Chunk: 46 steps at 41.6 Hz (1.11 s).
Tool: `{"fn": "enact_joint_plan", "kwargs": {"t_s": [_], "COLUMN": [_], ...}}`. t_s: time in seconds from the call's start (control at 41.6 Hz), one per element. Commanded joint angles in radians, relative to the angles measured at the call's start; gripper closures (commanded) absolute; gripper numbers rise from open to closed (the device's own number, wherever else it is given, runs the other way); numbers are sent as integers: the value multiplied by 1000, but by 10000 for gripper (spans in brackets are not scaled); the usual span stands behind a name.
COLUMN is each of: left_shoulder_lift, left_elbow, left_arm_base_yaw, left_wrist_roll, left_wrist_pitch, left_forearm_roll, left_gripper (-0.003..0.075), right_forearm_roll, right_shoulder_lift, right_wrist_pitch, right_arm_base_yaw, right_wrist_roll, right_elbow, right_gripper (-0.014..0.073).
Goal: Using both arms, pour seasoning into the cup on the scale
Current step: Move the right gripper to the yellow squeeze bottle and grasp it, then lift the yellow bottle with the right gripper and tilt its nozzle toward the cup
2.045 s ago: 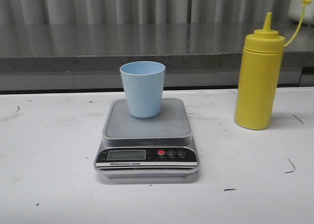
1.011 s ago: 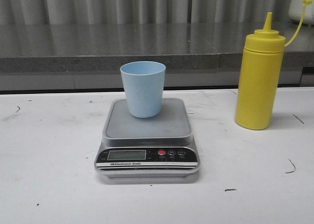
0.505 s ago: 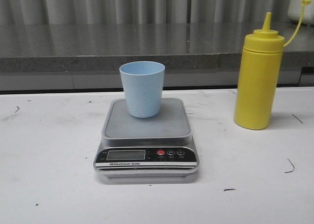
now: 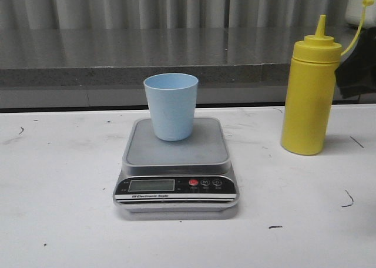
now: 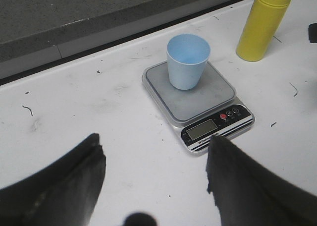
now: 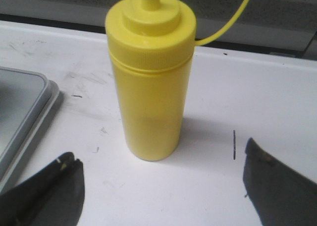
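I should next use my right gripper to grab the bottle around its straight-sided body (image 4: 307,103) and pour the seasoning, since the bottle's top slopes up to a thin nozzle (image 4: 320,27).
The pale blue cup (image 4: 171,106) stands upright on the steel platform of the silver-grey scale (image 4: 176,156) at the middle of the table. The yellow seasoning bottle (image 4: 309,97) stands upright to the right of the scale, nozzle uncapped, its cap strap arching to the right. My right gripper (image 6: 158,151) is open and empty, its fingers spread wide just short of the bottle (image 6: 150,82), not touching it. My left gripper (image 5: 153,141) is open and empty above the table, off the display end of the scale (image 5: 198,94), with the cup (image 5: 187,61) beyond it.
A grey stone ledge (image 4: 147,56) runs along the back of the white table (image 4: 59,180). My right gripper shows dark and blurred beside the bottle at the right edge of the front view. A corner of the scale (image 6: 22,117) lies beside the bottle.
My right gripper has come into the front view at the right edge, beside the bottle. The cup, scale and bottle have not moved.
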Motion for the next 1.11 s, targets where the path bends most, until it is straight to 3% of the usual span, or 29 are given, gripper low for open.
{"fn": "enact_joint_plan", "kwargs": {"t_s": [0.0, 0.337, 0.626, 1.083], "left_shoulder_lift": [2, 2, 2, 2], "left_elbow": [-24, -24, -24, -24], "left_arm_base_yaw": [2, 2, 2, 2], "left_wrist_roll": [-10, -10, -10, -10], "left_wrist_pitch": [-74, -74, -74, -74], "left_forearm_roll": [0, 0, 0, 0], "left_gripper": [281, 281, 281, 281], "right_forearm_roll": [3, -120, -108, -38], "right_shoulder_lift": [80, 366, 536, 675], "right_wrist_pitch": [-200, -541, -851, -872], "right_arm_base_yaw": [3, 3, 0, -2], "right_wrist_roll": [8, 192, 190, 133], "right_elbow": [-23, -23, -28, -189], "right_gripper": [-69, -69, -69, -69]}}
